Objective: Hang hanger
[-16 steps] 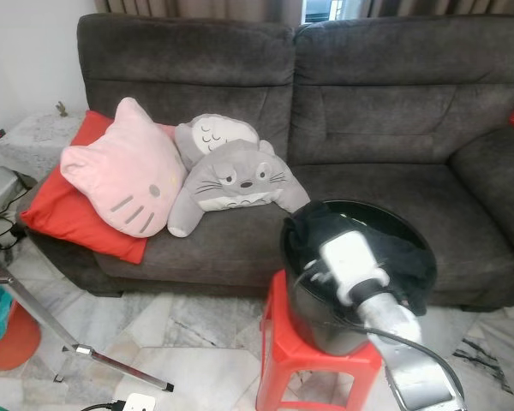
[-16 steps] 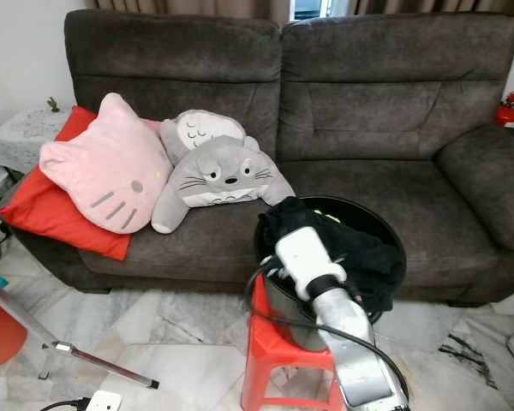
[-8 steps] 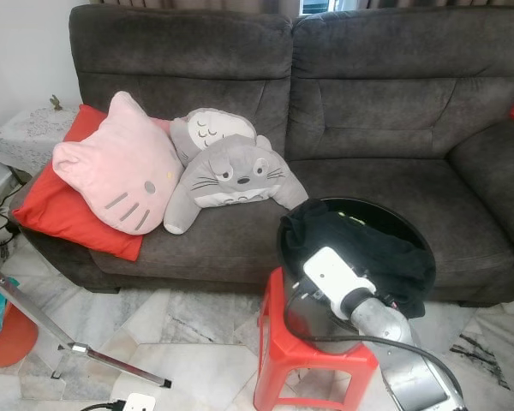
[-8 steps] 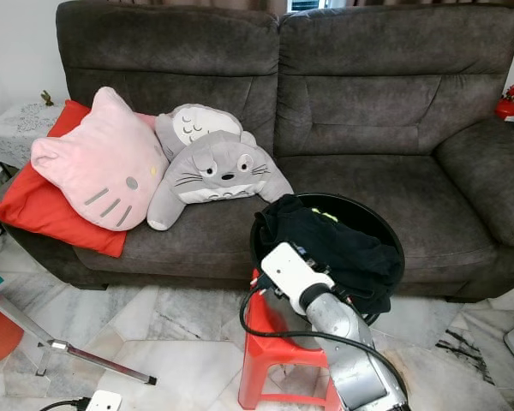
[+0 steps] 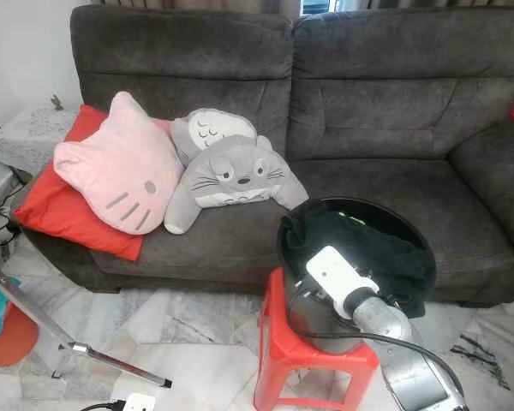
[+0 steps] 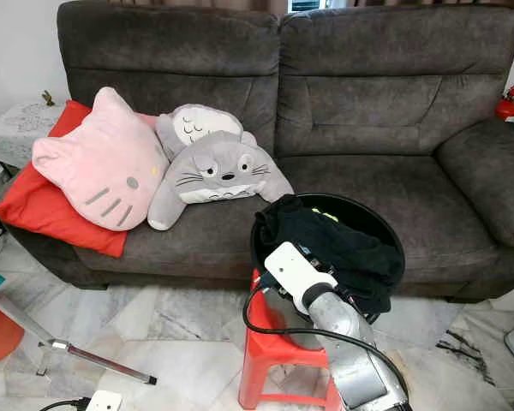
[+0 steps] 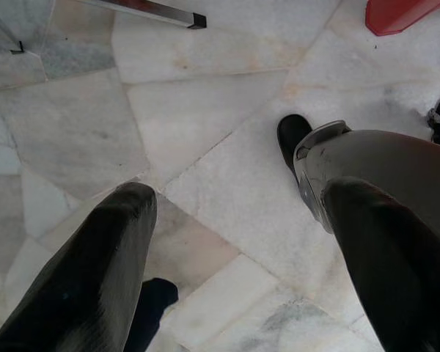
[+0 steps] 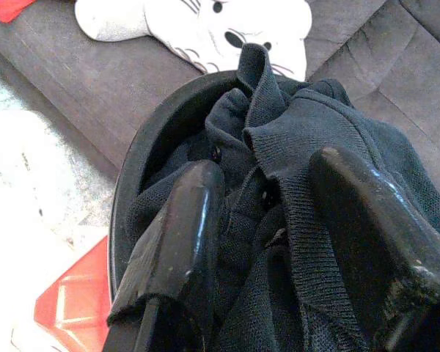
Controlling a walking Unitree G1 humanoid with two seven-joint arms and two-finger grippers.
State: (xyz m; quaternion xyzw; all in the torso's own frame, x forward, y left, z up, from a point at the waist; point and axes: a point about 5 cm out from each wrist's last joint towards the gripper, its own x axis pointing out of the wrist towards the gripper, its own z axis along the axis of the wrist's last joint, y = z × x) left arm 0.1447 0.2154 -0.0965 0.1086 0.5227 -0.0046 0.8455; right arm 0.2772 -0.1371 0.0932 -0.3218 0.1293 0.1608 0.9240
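My right gripper should next pinch the dark garment by its ribbed fold [image 8: 297, 191]. That fold lies between my open fingers; the garment lies slack in the bucket.
A black bucket [image 5: 291, 224] stuffed with dark clothes [image 5: 373, 250] stands on a red plastic stool [image 5: 278, 349] in front of the sofa. My right arm's white wrist [image 5: 338, 276] reaches over the bucket's near rim. In the right wrist view my right gripper [image 8: 265, 167] is open, its fingers [image 8: 182, 242] resting on either side of a fold and collar of a dark knitted garment [image 8: 301, 139]. My left gripper [image 7: 238, 194] hangs open over the marble floor [image 7: 205, 95], beside my own leg [image 7: 381, 161]. I can make out no hanger.
A dark grey sofa [image 5: 368, 111] carries a pink cat cushion [image 5: 120, 167], a grey plush [image 5: 231, 171] and a red cushion [image 5: 51, 205]. A metal rack leg [image 5: 77, 347] and an orange tub [image 5: 4, 336] stand at the left. A white plug block [image 5: 137, 402] lies on the floor.
The camera shifted slightly. My right wrist has dropped a little and drawn back toward the bucket's near rim; over the last half second it has barely moved.
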